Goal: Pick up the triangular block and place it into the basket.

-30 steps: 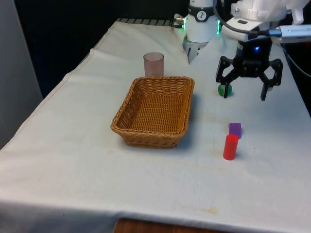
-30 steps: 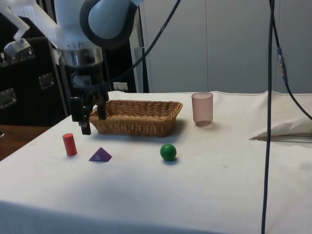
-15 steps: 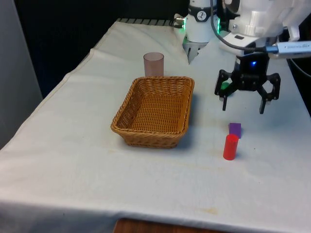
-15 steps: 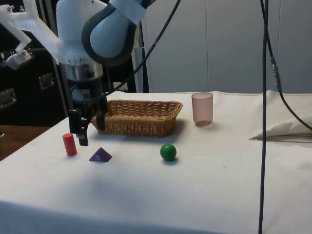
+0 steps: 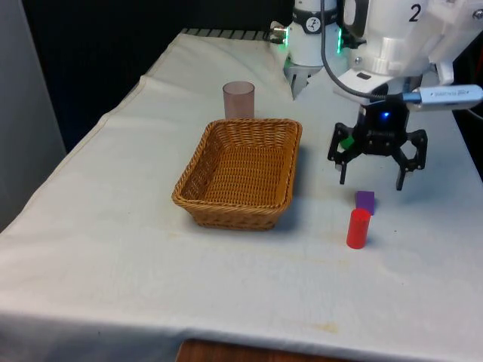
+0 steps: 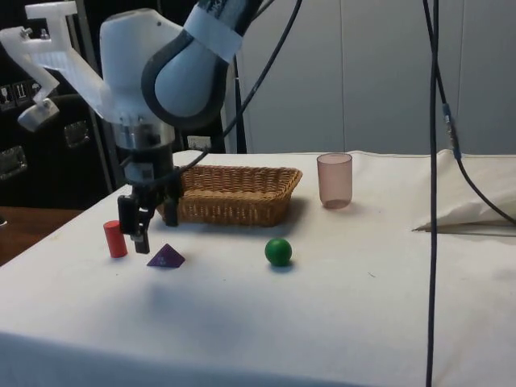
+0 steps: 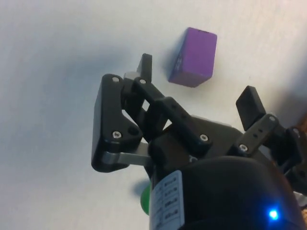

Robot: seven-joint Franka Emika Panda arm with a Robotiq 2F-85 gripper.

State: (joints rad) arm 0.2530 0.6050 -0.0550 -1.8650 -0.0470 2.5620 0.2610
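The purple triangular block [image 5: 365, 201] needs to get into the wicker basket. My gripper needs to pick it up by its opposite sides next.
The purple triangular block [image 5: 365, 201] lies on the white cloth at the front view's right, beside a red cylinder [image 5: 358, 228]. In the side view the purple triangular block [image 6: 166, 257] sits low and wedge-shaped. My gripper [image 5: 370, 181] hangs open just above and behind it, fingers spread wide and holding nothing. The side view puts the gripper [image 6: 151, 235] slightly above the block, between it and the basket. In the wrist view the block [image 7: 194, 57] lies just beyond the fingertips [image 7: 145, 63]. The wicker basket [image 5: 198, 200] stands mid-table, nothing inside it.
A translucent pink cup [image 5: 238, 99] stands behind the basket. A green ball [image 6: 278, 251] rests on the cloth behind the gripper, partly hidden by it in the front view. The red cylinder [image 6: 115, 239] stands upright close to the block.
The gripper has come almost straight down, from higher up to just above the purple block. It stays open.
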